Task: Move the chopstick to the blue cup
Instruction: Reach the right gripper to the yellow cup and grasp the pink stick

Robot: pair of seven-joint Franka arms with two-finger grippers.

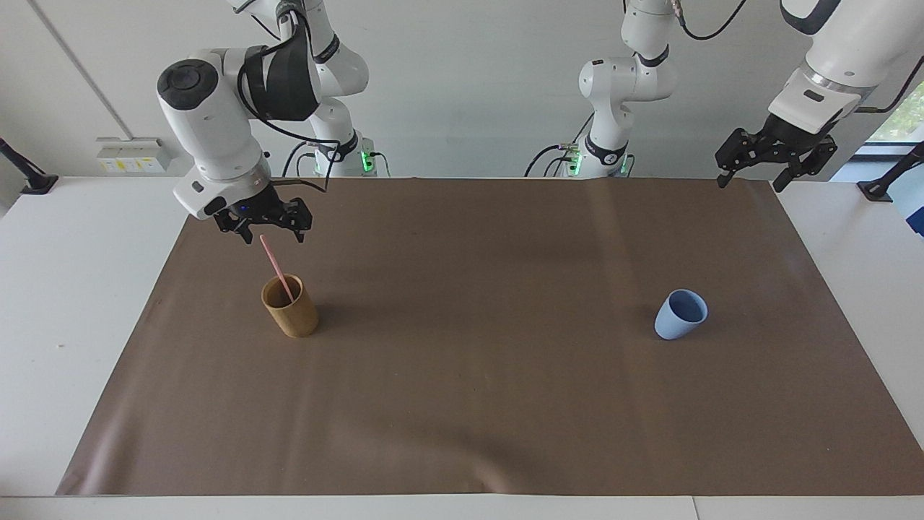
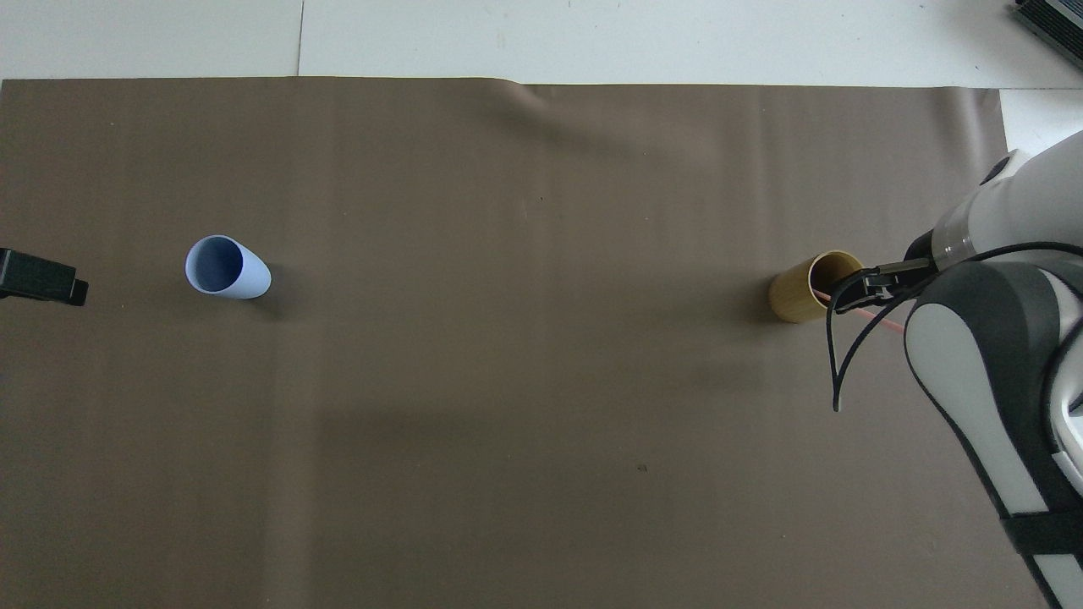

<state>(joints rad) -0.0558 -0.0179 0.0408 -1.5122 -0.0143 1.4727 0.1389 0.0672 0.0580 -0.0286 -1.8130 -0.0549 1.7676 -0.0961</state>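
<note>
The robot's right gripper will grab the pale-pink chopstick by its upper end (image 2: 891, 324) next, to transfer the chopstick into the blue cup (image 2: 227, 267).
The pale-pink chopstick (image 1: 275, 267) stands slanted in the tan cup (image 1: 290, 308) toward the right arm's end of the brown mat; its top leans toward the robots. My right gripper (image 1: 272, 235) hangs open at the chopstick's top end, whose tip sits between the fingers, and no grip shows. From above, the right gripper (image 2: 863, 288) covers part of the tan cup (image 2: 799, 292) and chopstick (image 2: 884, 321). The blue cup (image 1: 681, 314) (image 2: 227, 267) stands upright and empty toward the left arm's end. My left gripper (image 1: 749, 183) (image 2: 42, 279) waits open, raised over the mat's corner.
The brown mat (image 1: 476, 375) covers most of the white table (image 1: 65, 289). The right arm's white forearm (image 2: 998, 381) reaches over the mat's edge, with a black cable (image 2: 838, 372) looping below the wrist.
</note>
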